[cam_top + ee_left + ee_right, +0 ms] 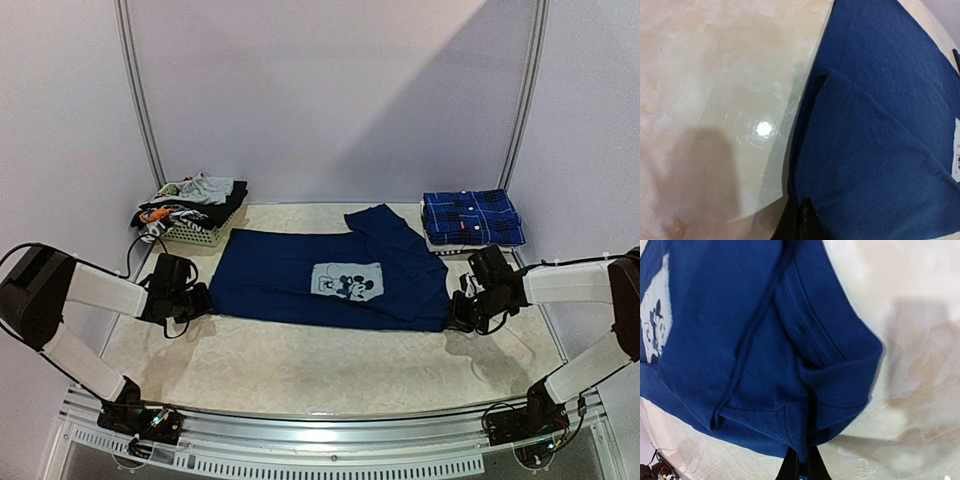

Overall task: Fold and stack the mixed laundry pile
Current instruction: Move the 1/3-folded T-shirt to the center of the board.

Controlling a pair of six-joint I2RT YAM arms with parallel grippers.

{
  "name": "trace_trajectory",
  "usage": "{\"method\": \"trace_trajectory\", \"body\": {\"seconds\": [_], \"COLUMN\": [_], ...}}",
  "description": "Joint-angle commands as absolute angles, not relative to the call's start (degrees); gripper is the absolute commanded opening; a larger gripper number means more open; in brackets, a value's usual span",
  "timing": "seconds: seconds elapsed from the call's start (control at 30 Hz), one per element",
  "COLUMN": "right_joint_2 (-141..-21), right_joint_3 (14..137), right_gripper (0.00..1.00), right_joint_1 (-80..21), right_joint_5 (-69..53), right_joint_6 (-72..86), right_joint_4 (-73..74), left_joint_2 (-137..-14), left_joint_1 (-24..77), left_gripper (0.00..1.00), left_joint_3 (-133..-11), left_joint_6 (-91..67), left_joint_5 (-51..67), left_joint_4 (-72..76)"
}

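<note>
The corner of the T-shirt in my fingers is well short, so it's too early to let go. My right gripper needs to keep hold of the navy T-shirt (320, 275) and move about 10 cm back toward my base and about 4 cm to the right first, until the shirt's near edge comes close to the metal bar (335, 430).
The navy T-shirt (320, 275) with a pale cartoon print lies spread across the table, print up. My left gripper (200, 300) is shut on its left edge; in the left wrist view the black fingertips (807, 222) pinch the hem of the shirt (880, 150). My right gripper (462, 312) is shut on the shirt's right corner; in the right wrist view the cloth (805, 430) bunches between the fingers (790, 467). A folded blue-and-black plaid shirt (470, 217) lies at the back right. Grey, black and orange-white pieces (190, 200) sit heaped at the back left.
A small white slatted basket (200, 235) holds the heaped pieces at the back left. The beige marbled tabletop (330, 365) runs to a metal rail along the near edge. White walls and two upright poles close the back.
</note>
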State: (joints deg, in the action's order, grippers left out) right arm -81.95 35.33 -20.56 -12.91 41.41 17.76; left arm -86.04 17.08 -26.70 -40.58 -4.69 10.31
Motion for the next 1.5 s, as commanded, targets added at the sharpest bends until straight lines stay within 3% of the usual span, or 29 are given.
{"method": "trace_trajectory", "body": {"seconds": [0.0,0.2,0.33,0.57,1.3,1.47], "right_joint_2": [-83.31,-84.28,-82.56,-81.53,-59.32,-56.38], "right_joint_3": [46.15,66.22,68.11,50.01,29.23,25.58], "right_gripper": [0.0,0.0,0.0,0.0,0.0,0.04], "right_joint_1": [-20.22,-20.1,-19.93,-19.41,-19.42,-19.42], "right_joint_5": [-10.11,-7.51,-6.72,-6.9,-9.51,-10.75], "right_joint_6": [38.58,34.01,32.11,33.49,42.79,43.74], "right_joint_4": [27.45,41.82,45.87,42.98,41.87,41.05], "left_joint_2": [-83.97,-74.1,-69.72,-66.25,-45.81,-42.09], "left_joint_1": [17.28,17.39,17.61,17.74,27.05,29.99], "left_gripper": [0.0,0.0,0.0,0.0,0.0,0.0], "left_joint_3": [-31.33,-42.13,-42.9,-29.73,-19.17,-16.86], "left_joint_6": [-39.18,-36.69,-36.32,-39.79,-51.11,-54.83], "left_joint_5": [-4.75,-8.72,-13.21,-10.17,-13.79,-15.17], "left_joint_4": [2.96,-11.32,-18.71,-17.43,-30.4,-32.49]}}
